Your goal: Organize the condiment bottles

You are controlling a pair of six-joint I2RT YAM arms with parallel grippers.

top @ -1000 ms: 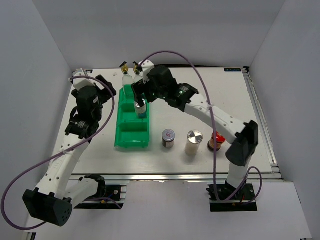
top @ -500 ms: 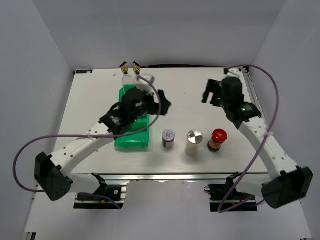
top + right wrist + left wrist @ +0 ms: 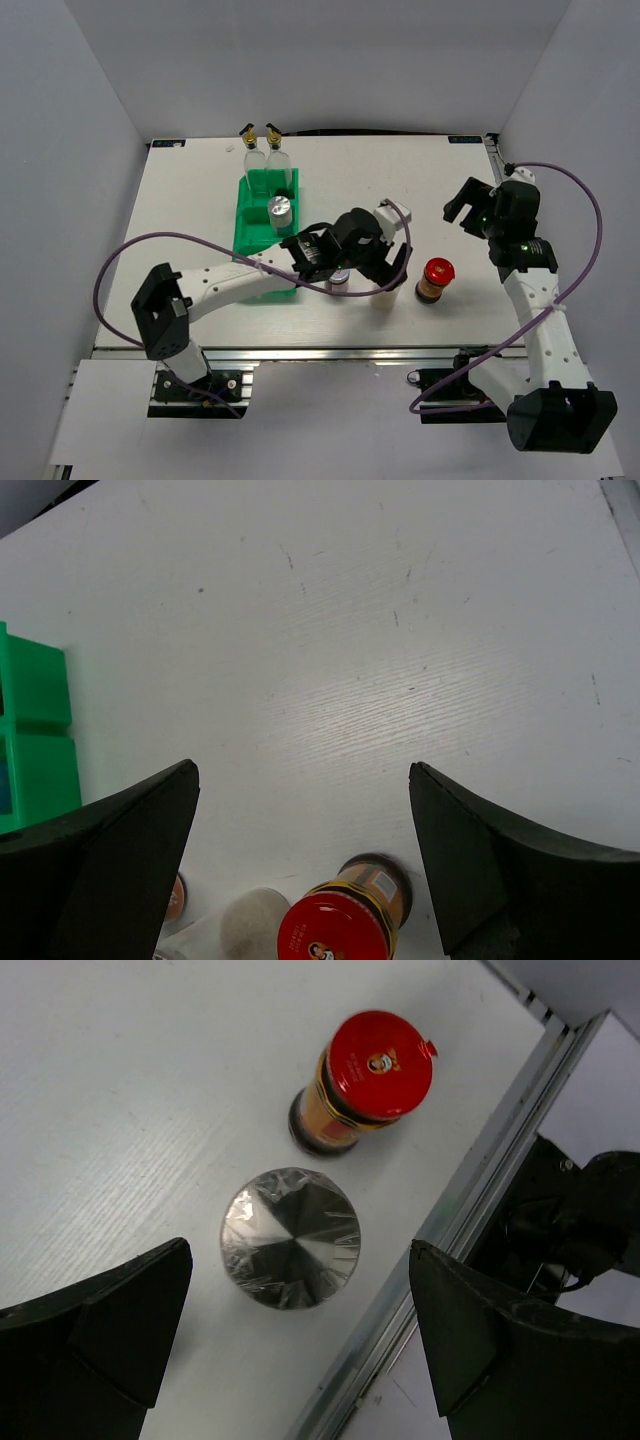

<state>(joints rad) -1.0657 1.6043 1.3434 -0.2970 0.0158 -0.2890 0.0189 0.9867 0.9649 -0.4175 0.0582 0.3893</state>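
The left gripper should next pinch the white shaker by its film-wrapped silver lid (image 3: 290,1238), so that it can stand the shaker in the middle section of the green bin.
My left gripper (image 3: 392,262) is open and hovers over the white silver-lidded shaker (image 3: 290,1237), its fingers (image 3: 100,1330) wide on either side and not touching it. The red-lidded brown jar (image 3: 435,280) stands just right of it and also shows in the left wrist view (image 3: 375,1075). The dark silver-lidded jar (image 3: 338,279) is partly hidden under my left arm. The blue-labelled white jar (image 3: 280,209) stands in the green bin (image 3: 262,275). Two glass bottles (image 3: 264,152) stand at the bin's far end. My right gripper (image 3: 462,205) is open and empty, above the table behind the red-lidded jar (image 3: 340,925).
The table's near metal rail (image 3: 470,1210) runs close beside the shaker. The bin's near compartment holds nothing. The bin's edge shows at the left of the right wrist view (image 3: 35,730). My left arm stretches across the table's front from the lower left.
My right gripper drew back to the right. My left arm swung right, across the bin, to above the shaker.
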